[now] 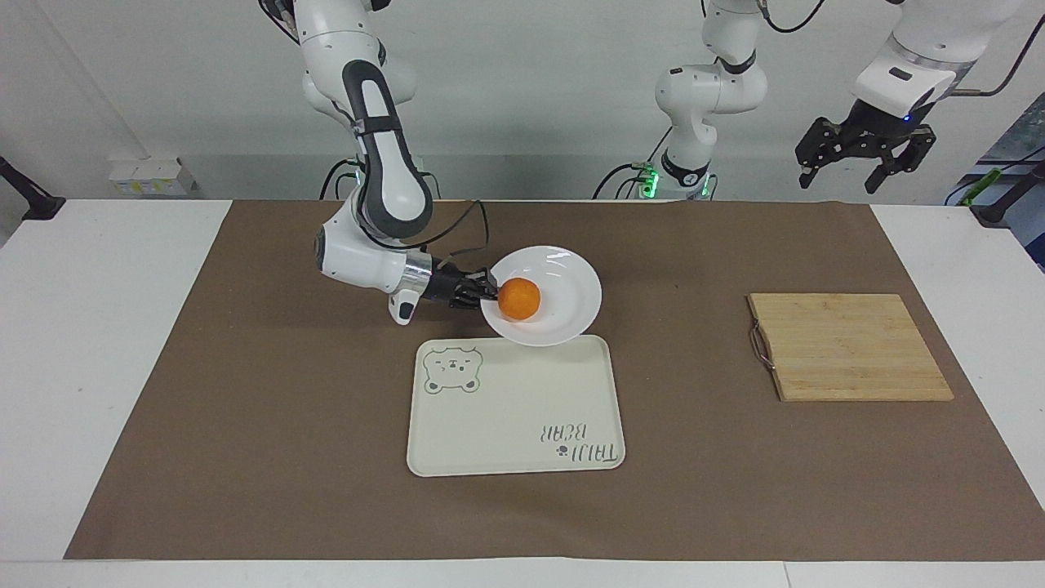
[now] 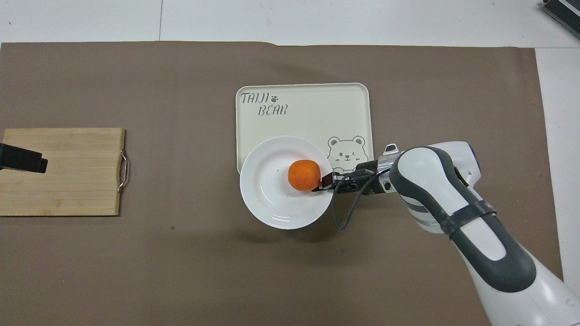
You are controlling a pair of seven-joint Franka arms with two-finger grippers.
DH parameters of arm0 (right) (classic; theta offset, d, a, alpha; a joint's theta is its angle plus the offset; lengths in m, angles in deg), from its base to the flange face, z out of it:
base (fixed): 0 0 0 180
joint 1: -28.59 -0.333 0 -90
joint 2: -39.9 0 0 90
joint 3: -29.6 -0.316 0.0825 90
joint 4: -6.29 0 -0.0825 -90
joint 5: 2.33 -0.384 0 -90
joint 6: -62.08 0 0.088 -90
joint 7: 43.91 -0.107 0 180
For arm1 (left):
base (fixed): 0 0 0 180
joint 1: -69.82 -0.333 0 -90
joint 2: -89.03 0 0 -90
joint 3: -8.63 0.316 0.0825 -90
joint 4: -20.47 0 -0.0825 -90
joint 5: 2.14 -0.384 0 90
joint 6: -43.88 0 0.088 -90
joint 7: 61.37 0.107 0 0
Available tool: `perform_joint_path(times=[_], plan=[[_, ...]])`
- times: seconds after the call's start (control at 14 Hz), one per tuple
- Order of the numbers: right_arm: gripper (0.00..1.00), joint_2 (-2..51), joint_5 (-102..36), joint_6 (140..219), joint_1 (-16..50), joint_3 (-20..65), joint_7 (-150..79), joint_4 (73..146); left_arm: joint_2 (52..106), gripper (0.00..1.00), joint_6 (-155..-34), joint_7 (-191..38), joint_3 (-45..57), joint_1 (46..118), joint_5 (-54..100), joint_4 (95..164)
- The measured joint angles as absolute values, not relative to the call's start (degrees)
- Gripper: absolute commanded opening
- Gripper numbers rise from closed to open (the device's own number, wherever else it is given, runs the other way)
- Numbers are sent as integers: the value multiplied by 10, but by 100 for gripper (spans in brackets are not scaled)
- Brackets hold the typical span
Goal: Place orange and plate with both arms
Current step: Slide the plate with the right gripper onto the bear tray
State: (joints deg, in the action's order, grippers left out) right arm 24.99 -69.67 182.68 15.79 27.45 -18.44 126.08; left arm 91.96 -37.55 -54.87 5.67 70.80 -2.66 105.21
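Observation:
The white plate hangs above and past the cream tray's near edge. I need to move the plate toward the tray before my right gripper lets go of it.
My right gripper (image 1: 487,296) (image 2: 322,183) is shut on the rim of the white plate (image 1: 563,314) (image 2: 267,199) and holds it in the air, tilted, over the tray's edge nearest the robots. The orange (image 1: 519,298) (image 2: 304,174) lies in the plate and has rolled against the gripped rim, beside the fingers. My left gripper (image 1: 865,151) waits high in the air at the left arm's end of the table, over the wooden board, its fingers spread open and empty; only its dark tip (image 2: 22,159) shows in the overhead view.
A cream rectangular tray (image 1: 506,425) (image 2: 308,108) with a bear drawing and lettering lies mid-table on the brown mat (image 1: 245,408). A wooden cutting board (image 1: 845,347) (image 2: 68,170) with a metal handle lies toward the left arm's end.

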Motion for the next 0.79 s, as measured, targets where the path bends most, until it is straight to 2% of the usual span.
perform_joint_path(times=[0.29,0.79], plan=[[0,210,-662,1849,165,277,-233,1191,920,100,-375,-549,57,708,-27,1052],[0,93,-637,1852,184,279,-244,1072,920,100,-375,-549,57,708,-27,1052]])
